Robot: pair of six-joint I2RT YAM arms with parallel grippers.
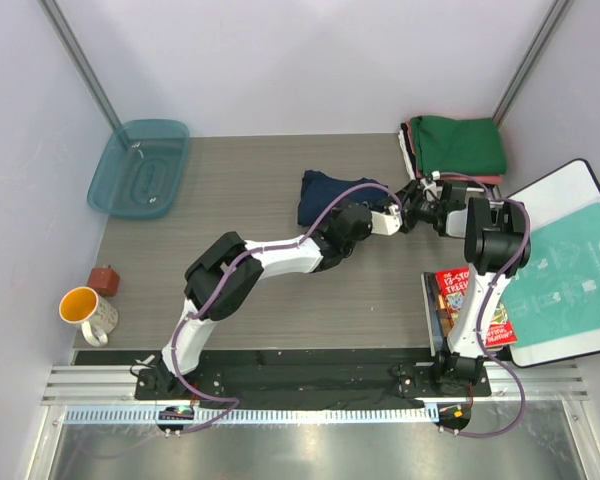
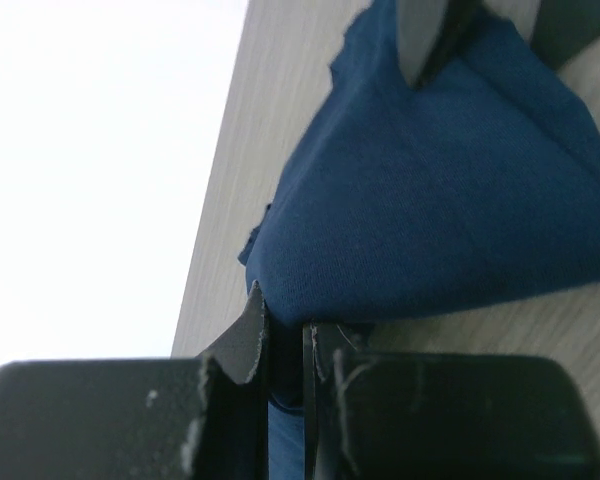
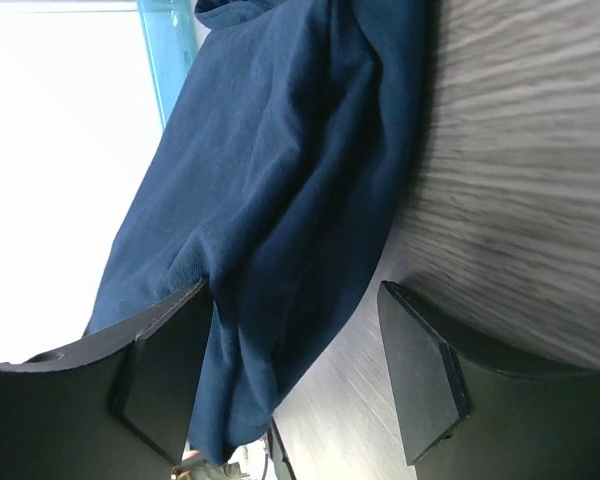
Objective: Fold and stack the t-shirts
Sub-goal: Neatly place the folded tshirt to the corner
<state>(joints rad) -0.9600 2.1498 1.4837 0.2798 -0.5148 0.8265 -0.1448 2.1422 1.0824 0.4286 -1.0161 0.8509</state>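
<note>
My right gripper will next grab the navy t-shirt's hanging side edge (image 1: 391, 194) (image 3: 270, 312) nearest the stack, so the t-shirt's body stays free to lay on the stack.
A dark navy t-shirt (image 1: 325, 195) lies bunched on the table's middle back, and one edge is drawn toward both grippers. My left gripper (image 1: 400, 222) is shut on a fold of that navy cloth (image 2: 450, 200), pinched between its fingertips (image 2: 252, 335). My right gripper (image 1: 412, 208) faces it from the right, open. The shirt's hanging edge (image 3: 280, 230) lies between its fingers (image 3: 425, 370) and touches the left one. At the back right stands a stack of folded t-shirts, with green (image 1: 458, 145) on top, salmon-red (image 1: 488, 181) below and white (image 1: 405, 140) at the side.
A teal tray (image 1: 140, 167) sits at the back left. A yellow mug (image 1: 85, 312) and a small red-brown block (image 1: 104, 279) are at the left edge. A red book (image 1: 470, 300) and a white board with a teal-printed bag (image 1: 570, 270) lie on the right.
</note>
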